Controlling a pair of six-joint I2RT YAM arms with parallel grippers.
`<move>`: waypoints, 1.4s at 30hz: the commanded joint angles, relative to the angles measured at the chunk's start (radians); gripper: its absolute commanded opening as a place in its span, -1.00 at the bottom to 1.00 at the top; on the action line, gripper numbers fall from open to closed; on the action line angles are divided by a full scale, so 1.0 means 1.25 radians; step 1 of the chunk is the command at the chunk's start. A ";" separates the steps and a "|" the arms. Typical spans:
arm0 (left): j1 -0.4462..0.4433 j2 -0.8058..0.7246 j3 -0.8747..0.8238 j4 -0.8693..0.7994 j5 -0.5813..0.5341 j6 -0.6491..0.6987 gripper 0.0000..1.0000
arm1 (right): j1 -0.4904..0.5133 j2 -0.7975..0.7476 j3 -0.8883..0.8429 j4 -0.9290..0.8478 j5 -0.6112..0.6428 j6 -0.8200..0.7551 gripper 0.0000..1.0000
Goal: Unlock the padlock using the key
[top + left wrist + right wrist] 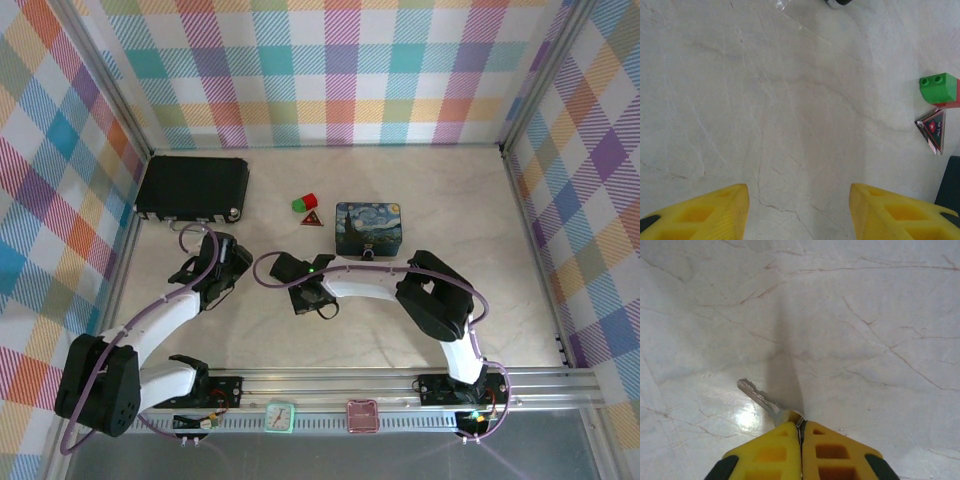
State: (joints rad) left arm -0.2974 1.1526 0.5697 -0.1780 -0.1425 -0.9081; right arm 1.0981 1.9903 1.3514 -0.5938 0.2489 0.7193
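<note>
The key's head should stay free for my right gripper to retake for unlocking. My left gripper will reach the key and grab it by its toothed stem.
My right gripper (801,424) is shut on the head of the small silvery key (759,397). The key's toothed shaft sticks out to the upper left, just above the marble table. In the top view the right gripper (288,272) sits at mid-table, left of the blue painted tin (369,226). A tiny dark thing at the tin's near edge looks like the padlock (369,256); its details are too small to tell. My left gripper (799,192) stands open over bare table, nothing between its yellow fingers (715,210). From above, the left gripper (225,258) is left of the right one.
A green block (939,87) on a red block (311,200) and a small red-and-black triangle (932,129) lie left of the tin. A black case (192,187) stands at the back left. Checked walls close in the table on three sides.
</note>
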 commanded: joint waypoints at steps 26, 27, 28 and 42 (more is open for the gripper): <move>-0.282 0.206 0.061 0.550 0.199 -0.143 0.09 | -0.229 -0.529 -0.416 0.301 -0.071 -0.100 -1.00; -0.289 0.221 0.065 0.587 0.206 -0.166 0.09 | -0.238 -0.534 -0.413 0.308 -0.079 -0.102 -1.00; -0.298 0.238 0.066 0.627 0.212 -0.186 0.08 | -0.246 -0.538 -0.411 0.316 -0.086 -0.104 -1.00; -0.358 0.405 0.082 0.875 0.271 -0.294 -0.17 | -0.284 -0.559 -0.421 0.380 -0.120 -0.056 -1.00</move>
State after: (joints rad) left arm -0.7368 1.6466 0.6464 0.8421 0.1680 -1.2518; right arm 0.7555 1.3144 0.8387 -0.1738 0.1257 0.6243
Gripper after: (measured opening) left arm 0.428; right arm 0.063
